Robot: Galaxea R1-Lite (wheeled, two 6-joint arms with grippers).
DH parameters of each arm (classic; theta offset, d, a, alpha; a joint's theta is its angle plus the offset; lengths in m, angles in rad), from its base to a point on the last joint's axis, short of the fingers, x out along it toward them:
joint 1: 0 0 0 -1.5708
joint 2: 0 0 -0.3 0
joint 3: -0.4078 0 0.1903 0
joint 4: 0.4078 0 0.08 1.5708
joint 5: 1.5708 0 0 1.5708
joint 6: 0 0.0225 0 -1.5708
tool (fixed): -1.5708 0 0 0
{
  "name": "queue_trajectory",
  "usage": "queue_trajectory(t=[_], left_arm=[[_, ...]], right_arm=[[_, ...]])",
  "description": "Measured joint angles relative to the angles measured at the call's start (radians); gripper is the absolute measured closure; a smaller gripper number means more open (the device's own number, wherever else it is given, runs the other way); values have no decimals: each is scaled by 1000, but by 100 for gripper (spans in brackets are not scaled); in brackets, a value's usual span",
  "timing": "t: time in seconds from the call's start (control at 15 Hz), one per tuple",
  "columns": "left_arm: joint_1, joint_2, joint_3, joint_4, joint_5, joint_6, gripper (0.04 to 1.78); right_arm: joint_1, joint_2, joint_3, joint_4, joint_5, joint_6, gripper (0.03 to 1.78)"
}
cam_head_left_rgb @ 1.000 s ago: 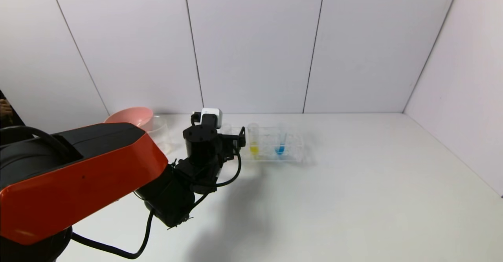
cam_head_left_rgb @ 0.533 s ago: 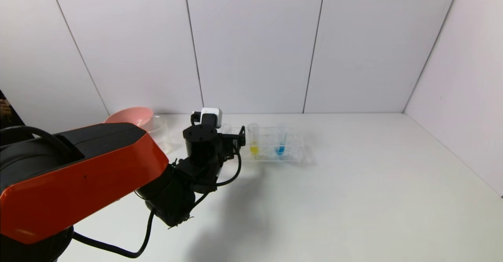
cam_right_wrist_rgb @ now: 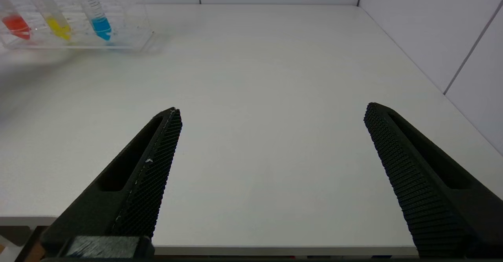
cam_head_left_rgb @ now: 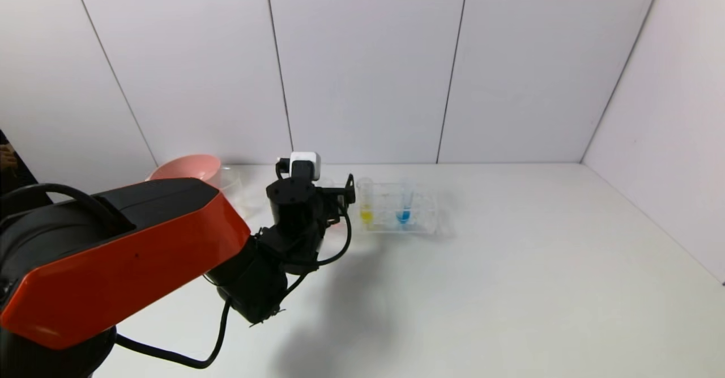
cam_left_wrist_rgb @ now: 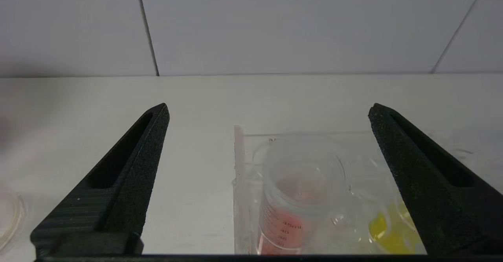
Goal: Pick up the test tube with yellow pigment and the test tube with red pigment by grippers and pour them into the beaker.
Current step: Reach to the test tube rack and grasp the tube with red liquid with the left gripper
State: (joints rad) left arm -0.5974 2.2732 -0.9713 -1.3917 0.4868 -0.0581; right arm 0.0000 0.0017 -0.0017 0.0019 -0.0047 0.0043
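My left gripper grabs the red-pigment tube by the upper body below its rim (cam_left_wrist_rgb: 288,220) next, since the clear rack (cam_left_wrist_rgb: 241,193) is around the tube's lower part.
The clear rack (cam_head_left_rgb: 422,216) stands at the table's back middle. The yellow-pigment tube (cam_head_left_rgb: 366,203) stands upright in it, with a blue tube (cam_head_left_rgb: 404,205) to its right. The red-pigment tube (cam_left_wrist_rgb: 300,203) stands at the rack's left end, hidden behind my left gripper in the head view. My left gripper (cam_head_left_rgb: 346,195) is open at that end, and the red tube sits between its spread fingers (cam_left_wrist_rgb: 151,136), untouched. The yellow tube (cam_left_wrist_rgb: 387,226) is beside one finger. The clear beaker (cam_head_left_rgb: 233,185) stands left of the gripper, by the pink bowl. My right gripper (cam_right_wrist_rgb: 271,110) is open and empty over the table's front edge.
A pink bowl (cam_head_left_rgb: 190,168) sits at the back left, touching or just beside the beaker. The right wrist view shows the rack (cam_right_wrist_rgb: 129,38) far off with the red (cam_right_wrist_rgb: 15,24), yellow (cam_right_wrist_rgb: 57,27) and blue (cam_right_wrist_rgb: 101,24) tubes. White walls close the back and right.
My left arm has moved slightly right and forward, bringing its gripper closer to the rack's left end. The tubes and rack have not moved.
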Motion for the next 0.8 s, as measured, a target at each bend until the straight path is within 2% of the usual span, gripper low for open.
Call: queue_trajectory(t=[0.13, 0.8], left_arm=[[-1, 26, -15, -64, 16, 32, 5], [1, 113, -57, -121, 19, 54, 5]], right_arm=[[0, 0, 0, 0, 0, 0, 11], [0, 0, 0, 0, 0, 0, 11]])
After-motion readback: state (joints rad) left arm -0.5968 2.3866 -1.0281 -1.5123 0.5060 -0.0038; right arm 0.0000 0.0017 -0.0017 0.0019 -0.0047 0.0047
